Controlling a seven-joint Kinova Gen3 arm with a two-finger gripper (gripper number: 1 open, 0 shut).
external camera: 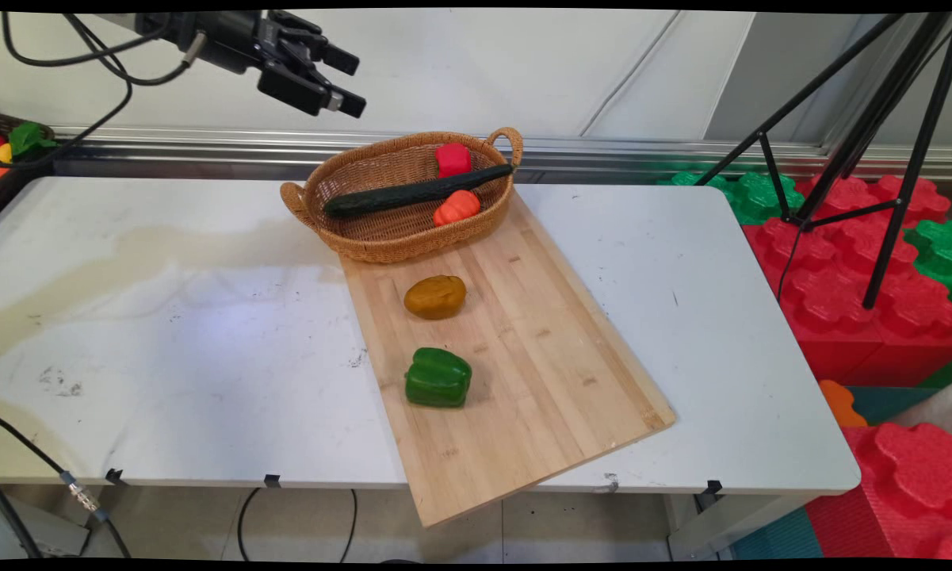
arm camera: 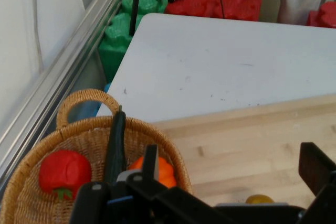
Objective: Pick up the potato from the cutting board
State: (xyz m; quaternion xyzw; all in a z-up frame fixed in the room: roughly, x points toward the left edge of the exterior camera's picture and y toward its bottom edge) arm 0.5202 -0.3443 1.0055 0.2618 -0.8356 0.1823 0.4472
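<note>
The gripper grabs the brown potato by its rounded sides next. The potato then goes in the wicker basket with the other vegetables.
My black gripper hangs high above the table's back left, its fingers spread open with nothing between them. Nearest below it to the right stands a wicker basket holding a dark green cucumber, a red pepper and an orange pepper. The hand view shows the basket at lower left with the red pepper, cucumber and orange pepper inside. On the wooden cutting board lie a brown potato and a green bell pepper.
The board overhangs the white table's near edge. A black tripod and red and green foam blocks stand off the right side. A bin of toy vegetables sits at far left.
</note>
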